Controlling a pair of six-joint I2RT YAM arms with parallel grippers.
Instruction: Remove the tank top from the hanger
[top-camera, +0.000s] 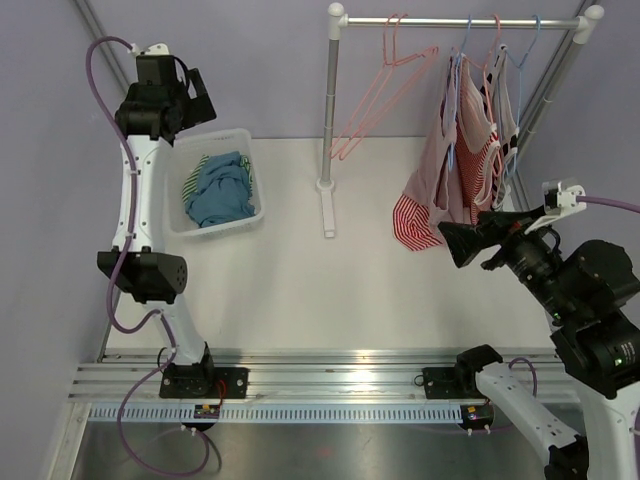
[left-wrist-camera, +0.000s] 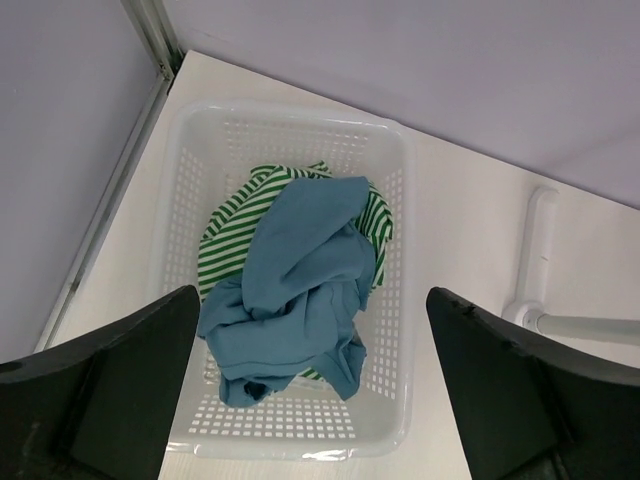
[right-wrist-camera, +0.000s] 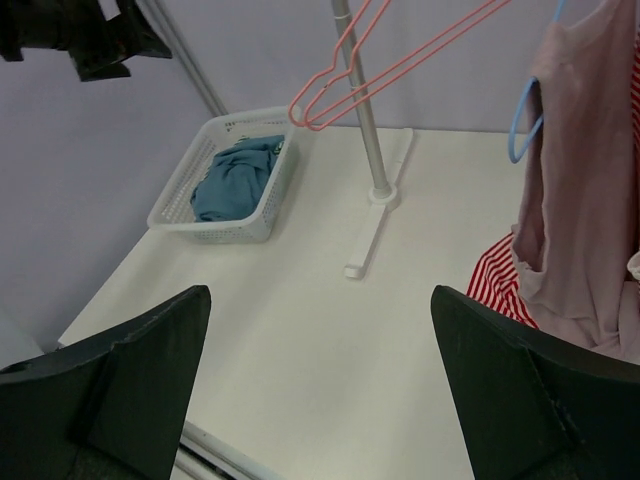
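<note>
My right gripper is to grip the blue hanger next by its near side below the hook (top-camera: 452, 149) (right-wrist-camera: 519, 122). This leaves the hanger's hook and the far strap free to remove the tank top.
A dusty-pink tank top (top-camera: 438, 165) hangs on a blue hanger (right-wrist-camera: 524, 128) from the rail (top-camera: 440, 21) at the back right, bunched with a red-striped top (top-camera: 412, 222) and other garments. In the right wrist view the pink tank top (right-wrist-camera: 580, 190) and the red-striped top (right-wrist-camera: 498, 284) fill the right edge. My right gripper (top-camera: 463, 243) (right-wrist-camera: 320, 290) stands open just in front of the hanging clothes, touching none. My left gripper (top-camera: 195, 100) (left-wrist-camera: 312, 292) is open above the white basket (left-wrist-camera: 398, 300), with nothing between its fingers.
The basket (top-camera: 216, 224) (right-wrist-camera: 214, 229) holds a crumpled blue garment (left-wrist-camera: 300, 290) over a green-striped one (left-wrist-camera: 235, 225). Two bare pink hangers (top-camera: 385, 90) (right-wrist-camera: 400, 62) hang at the rail's left end. The rack's post (top-camera: 331, 100) and foot (top-camera: 328, 210) stand mid-table.
</note>
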